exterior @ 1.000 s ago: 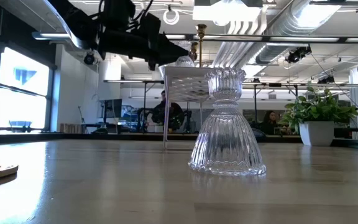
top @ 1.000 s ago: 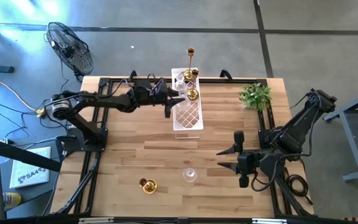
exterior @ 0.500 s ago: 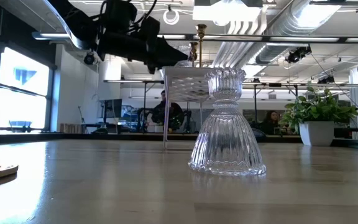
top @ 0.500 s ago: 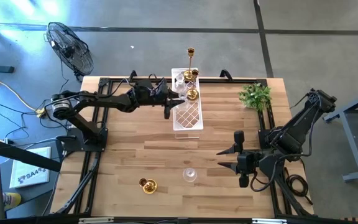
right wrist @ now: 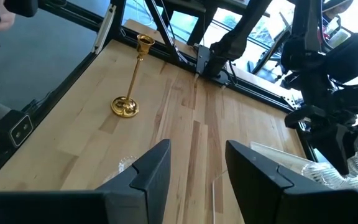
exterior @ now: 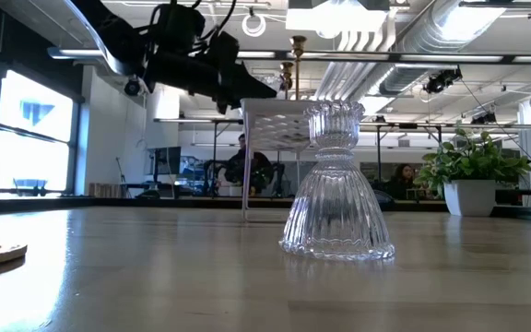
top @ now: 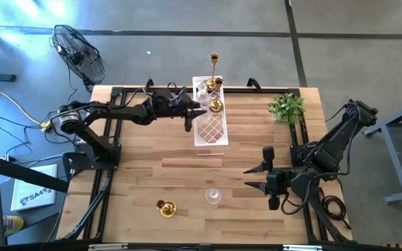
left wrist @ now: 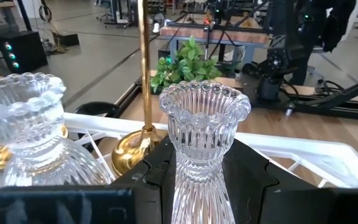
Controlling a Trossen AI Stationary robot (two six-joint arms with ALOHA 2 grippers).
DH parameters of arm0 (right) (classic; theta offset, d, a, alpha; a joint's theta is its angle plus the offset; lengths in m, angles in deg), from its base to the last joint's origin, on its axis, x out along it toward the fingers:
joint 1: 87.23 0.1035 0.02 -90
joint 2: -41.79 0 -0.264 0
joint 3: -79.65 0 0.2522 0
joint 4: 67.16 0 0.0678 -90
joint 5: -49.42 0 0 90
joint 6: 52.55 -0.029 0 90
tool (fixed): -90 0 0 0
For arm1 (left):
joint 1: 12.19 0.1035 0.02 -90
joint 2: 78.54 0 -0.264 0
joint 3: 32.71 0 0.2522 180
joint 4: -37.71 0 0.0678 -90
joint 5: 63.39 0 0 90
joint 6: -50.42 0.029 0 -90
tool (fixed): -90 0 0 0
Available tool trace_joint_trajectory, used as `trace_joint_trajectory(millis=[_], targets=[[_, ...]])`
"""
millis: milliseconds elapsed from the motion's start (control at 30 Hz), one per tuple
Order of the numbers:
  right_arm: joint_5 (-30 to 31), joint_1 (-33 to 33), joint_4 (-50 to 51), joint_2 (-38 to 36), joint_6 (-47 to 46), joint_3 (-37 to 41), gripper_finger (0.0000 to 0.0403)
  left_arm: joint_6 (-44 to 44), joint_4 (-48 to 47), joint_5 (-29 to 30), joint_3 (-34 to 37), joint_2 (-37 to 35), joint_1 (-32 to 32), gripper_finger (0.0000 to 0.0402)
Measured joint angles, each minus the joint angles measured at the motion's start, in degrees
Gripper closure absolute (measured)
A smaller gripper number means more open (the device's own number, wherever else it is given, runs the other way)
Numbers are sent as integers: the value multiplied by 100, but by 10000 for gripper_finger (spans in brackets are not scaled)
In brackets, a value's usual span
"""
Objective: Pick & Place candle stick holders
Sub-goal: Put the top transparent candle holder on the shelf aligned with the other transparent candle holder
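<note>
The upright glass holder (top: 201, 112) is inside the rim of the white lattice tray (top: 211, 132) and would stand in the tray, so my left gripper needs to release the holder next.
My left gripper (top: 195, 111) reaches from the table's left over the white lattice tray (top: 211, 132) at the far edge, shut on a clear ribbed glass holder (left wrist: 201, 124). In the tray stand a second glass holder (top: 215, 70) and two tall gold ones (top: 216, 106). Near the front edge a tall gold holder (right wrist: 129, 81) stands on its round base, and a glass holder (exterior: 337, 184) stands on its flared foot. My right gripper (top: 255, 178) hangs open and empty at the right front. My left gripper pinches the glass holder's narrow stem (left wrist: 199, 171), just below its flared cup, between its two fingers (left wrist: 157, 177). The fingers come about level from the table's left. The holder stands upright over the tray; the fingers hide its foot, so whether it rests on the tray cannot be told.
A small green plant (top: 287, 107) in a white pot stands at the far right. Bare wooden table top (top: 159, 160) lies between the tray and the front holders. Black frame rails (top: 107, 181) run along the table's sides. People show in the room behind.
My left gripper has shifted and tipped a little over the tray's left side, still shut on the glass holder.
</note>
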Motion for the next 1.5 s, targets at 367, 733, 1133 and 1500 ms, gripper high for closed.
trace_joint_trajectory(millis=[367, 733, 1133, 1500], targets=[[-20, -1, 5, 0, 1, -2, 254, -87, 83, -74, -17, 127, 72, 303], [-90, 0, 20, 0, -29, -2, 254, -228, 73, -151, -13, 129, 70, 303], [-90, 0, 55, 0, -142, -2, 254, -415, 11, -229, 10, 144, 70, 201], [-129, 0, 61, 0, -151, -2, 254, -418, -151, -332, 13, -260, 68, 210]])
